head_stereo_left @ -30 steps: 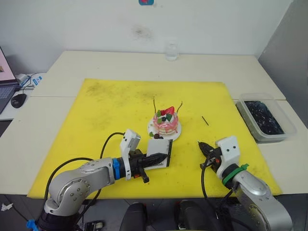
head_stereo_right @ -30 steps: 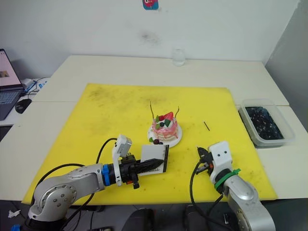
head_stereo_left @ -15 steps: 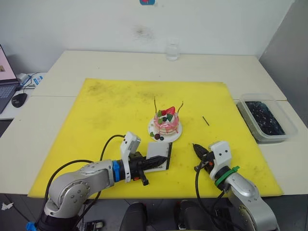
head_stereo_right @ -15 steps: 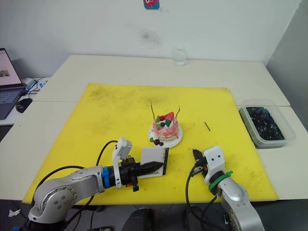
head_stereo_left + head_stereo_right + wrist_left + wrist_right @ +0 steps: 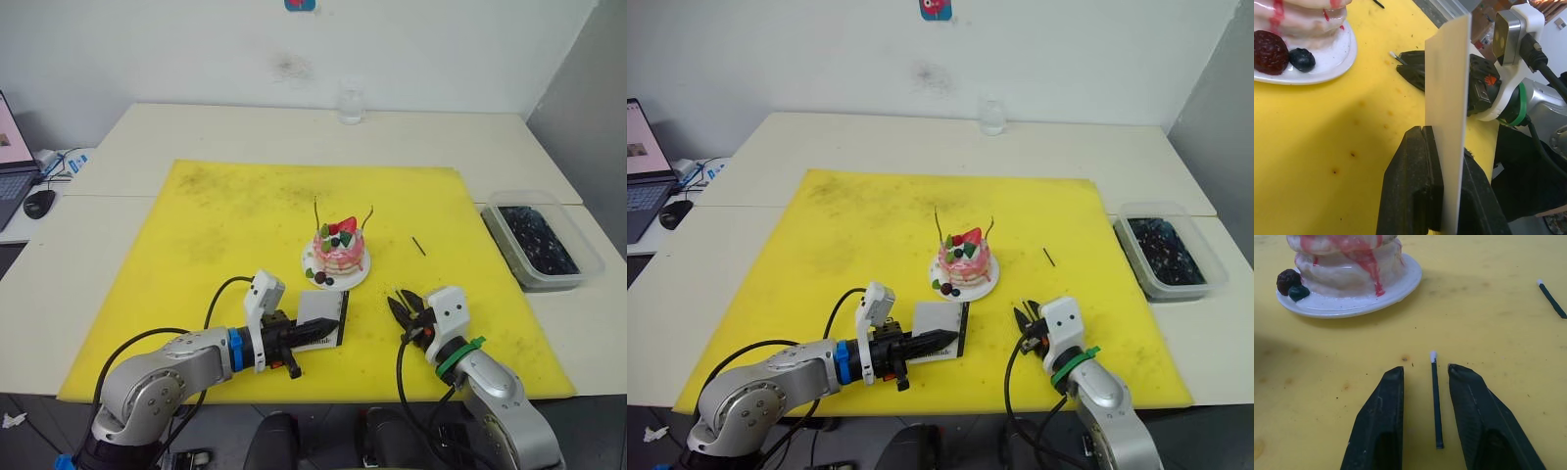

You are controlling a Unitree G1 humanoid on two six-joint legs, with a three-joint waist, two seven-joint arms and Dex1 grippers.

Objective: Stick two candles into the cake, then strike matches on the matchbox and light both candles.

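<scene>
I will strike the match's white tip (image 5: 1433,356) on the matchbox, so next I will grab the match by its dark stick (image 5: 1436,406) with my right gripper.
The cake (image 5: 338,251) sits on its white plate (image 5: 359,278) mid-mat, with two thin candles (image 5: 315,211) (image 5: 367,216) standing in its top. My left gripper (image 5: 306,335) is shut on the white matchbox (image 5: 321,331), which stands on edge just in front of the plate; its white face (image 5: 1448,122) rises between the fingers. My right gripper (image 5: 1426,368) is open and low over the mat, right of the matchbox. One dark, white-tipped match (image 5: 1435,399) lies on the mat between its fingers. A second match (image 5: 418,246) lies right of the cake.
The yellow mat (image 5: 225,215) covers the table's middle. A clear plastic tub (image 5: 541,241) of dark items stands off its right edge. A glass (image 5: 349,103) is at the back. A mouse (image 5: 37,204) lies far left.
My right gripper has moved left toward the matchbox and its fingers have spread open, with a match now lying on the mat between them. The left gripper keeps the matchbox and has barely moved.
</scene>
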